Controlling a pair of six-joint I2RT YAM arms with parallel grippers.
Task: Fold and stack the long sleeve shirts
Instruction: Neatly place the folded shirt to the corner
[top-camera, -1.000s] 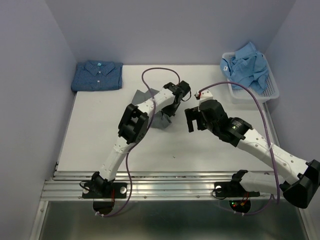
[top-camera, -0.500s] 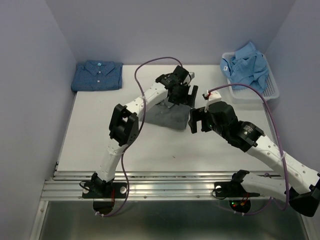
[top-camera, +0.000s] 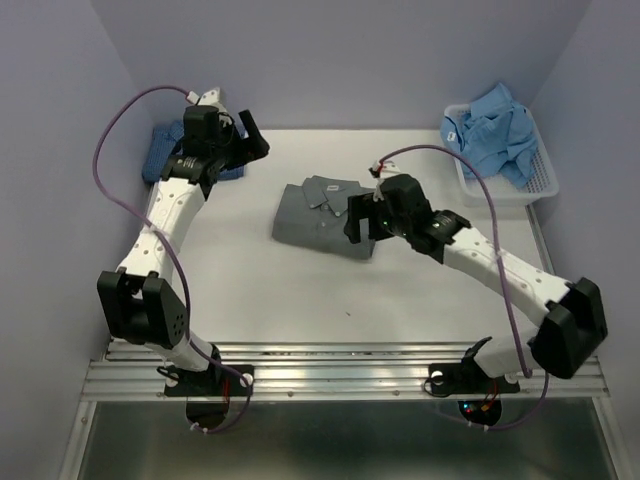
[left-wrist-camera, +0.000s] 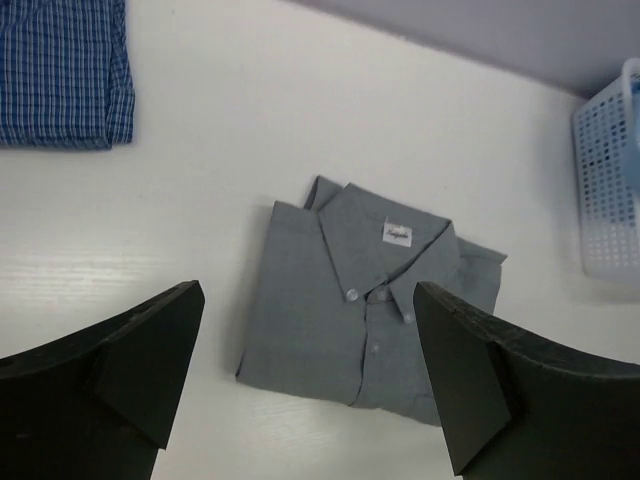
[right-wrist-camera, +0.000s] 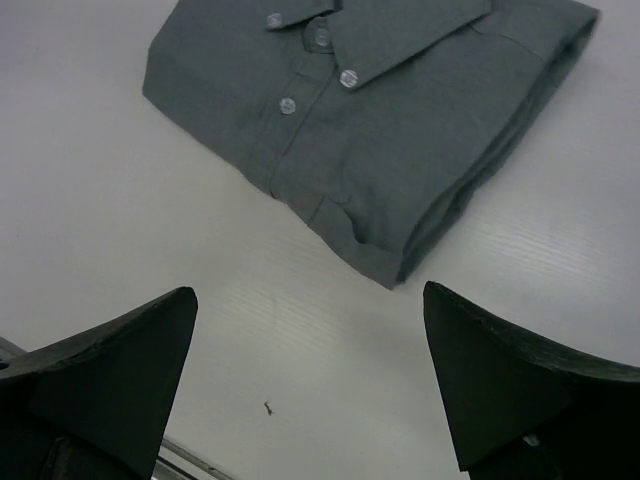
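Observation:
The robot's left gripper needs to grab the folded grey shirt next by the shirt's front beside the collar point, keeping the collar exposed, so that it can stack the shirt.
A mid-grey long sleeve shirt lies folded, collar up, in the middle of the table; it also shows in the left wrist view and the right wrist view. A dark blue patterned shirt lies folded at the back left, partly hidden by the left arm. A light blue shirt is heaped in the basket. My left gripper hangs open and empty above the back left, well apart from the grey shirt. My right gripper stands open and empty at the grey shirt's right edge.
A white mesh basket stands at the back right, its corner visible in the left wrist view. Purple walls close in the table on three sides. A metal rail runs along the near edge by the arm bases.
The left gripper opened, let go of the grey shirt and swung away to the back left. The shirt now lies folded flat. The right gripper shifted left to the shirt's edge.

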